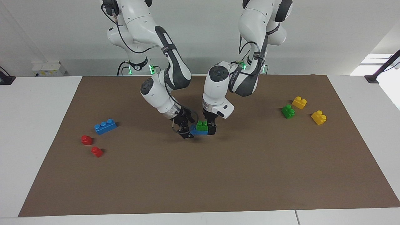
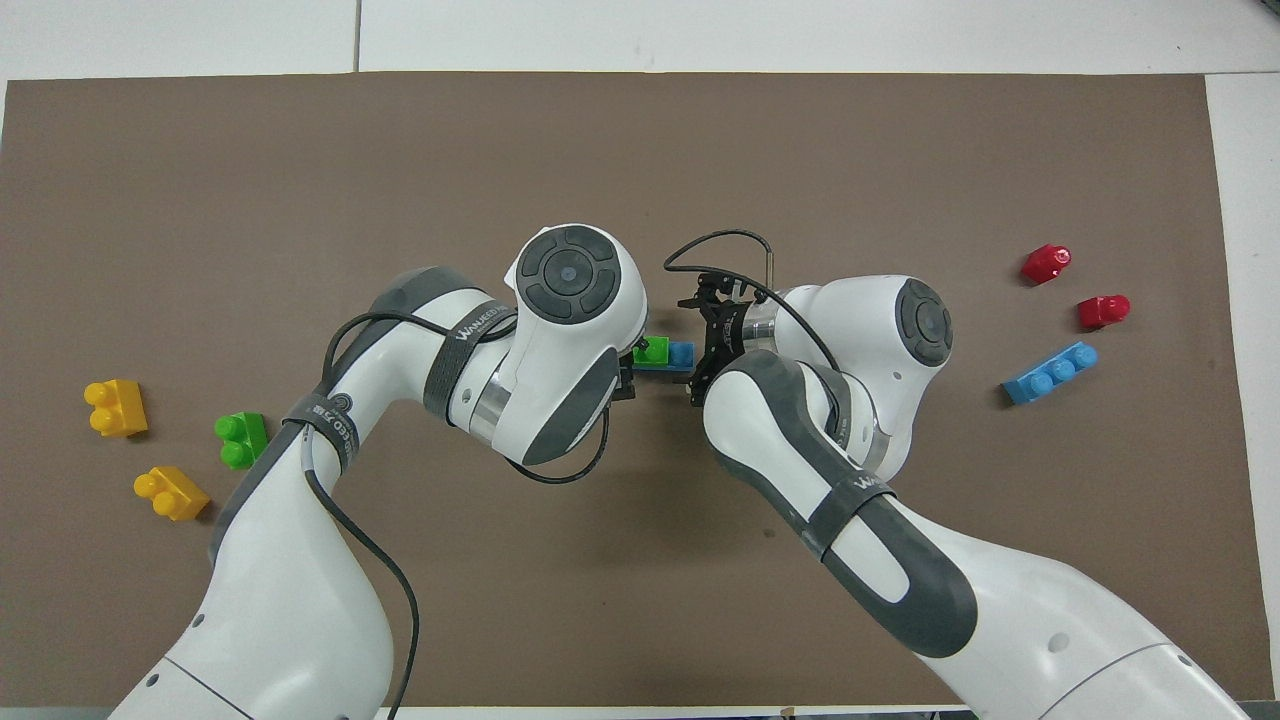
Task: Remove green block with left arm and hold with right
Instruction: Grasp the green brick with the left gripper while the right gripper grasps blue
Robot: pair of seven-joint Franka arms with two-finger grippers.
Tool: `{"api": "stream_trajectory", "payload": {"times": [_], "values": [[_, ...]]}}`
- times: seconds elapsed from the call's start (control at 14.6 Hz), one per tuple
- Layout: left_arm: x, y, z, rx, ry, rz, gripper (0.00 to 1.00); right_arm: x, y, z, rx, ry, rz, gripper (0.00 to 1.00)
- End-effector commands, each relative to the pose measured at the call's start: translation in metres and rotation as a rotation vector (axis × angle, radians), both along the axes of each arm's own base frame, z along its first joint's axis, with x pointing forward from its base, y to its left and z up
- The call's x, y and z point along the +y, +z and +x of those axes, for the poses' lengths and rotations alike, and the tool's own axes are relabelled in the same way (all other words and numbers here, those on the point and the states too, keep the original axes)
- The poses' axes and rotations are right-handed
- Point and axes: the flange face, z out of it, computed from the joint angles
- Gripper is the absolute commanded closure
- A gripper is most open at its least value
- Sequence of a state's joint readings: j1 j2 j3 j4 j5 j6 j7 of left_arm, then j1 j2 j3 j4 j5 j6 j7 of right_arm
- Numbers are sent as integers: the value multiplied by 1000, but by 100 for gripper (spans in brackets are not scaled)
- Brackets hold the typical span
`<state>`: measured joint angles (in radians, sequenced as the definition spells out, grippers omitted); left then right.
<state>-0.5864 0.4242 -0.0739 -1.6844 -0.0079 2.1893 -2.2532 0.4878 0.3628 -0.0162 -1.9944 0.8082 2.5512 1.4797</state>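
Note:
I need to grab the green block next with my left gripper, by its end (image 2: 641,352) opposite the brick's uncovered part, to pull it off the blue brick (image 2: 681,355).
The green block (image 1: 202,125) sits stacked on a blue brick (image 1: 197,132) mid-mat; the overhead view shows the same green block (image 2: 651,350) and blue brick (image 2: 682,354). My left gripper (image 1: 210,127) is down at the block's end toward the left arm, open, one finger (image 1: 212,128) beside the block. Whether it touches the block I cannot tell. In the overhead view its wrist hides most of it. My right gripper (image 1: 188,128) is low at the blue brick's other end, open, and the overhead view shows this right gripper (image 2: 697,342) with its fingers either side of that end.
A darker green brick (image 1: 288,111) and two yellow bricks (image 1: 299,102) (image 1: 318,117) lie toward the left arm's end. A blue three-stud brick (image 1: 105,126) and two red pieces (image 1: 86,139) (image 1: 97,152) lie toward the right arm's end. All rest on a brown mat (image 1: 200,181).

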Motion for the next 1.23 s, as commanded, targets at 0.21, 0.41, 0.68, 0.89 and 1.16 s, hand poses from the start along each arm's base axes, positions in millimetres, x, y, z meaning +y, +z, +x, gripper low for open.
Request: {"api": "stream_trajectory", "payload": {"times": [0.21,0.41,0.68,0.89,1.16], "values": [[-4,-21,-16,-8,12,18,0,-1,-12,1,-30,10,0,7],[-4,-22,-16,-8,23,17,0,-4,-17,4,-53,3,-9,11],[-5,-20,-16,-8,24,17,0,-8,-18,6,-60,-47,9,20],[-5,-21,-16,-5,22,21,0,-7,-18,5,-60,-45,9,26],[-7,-21,-18,-3,20,21,0,-6,-17,6,-62,-44,10,41]]}}
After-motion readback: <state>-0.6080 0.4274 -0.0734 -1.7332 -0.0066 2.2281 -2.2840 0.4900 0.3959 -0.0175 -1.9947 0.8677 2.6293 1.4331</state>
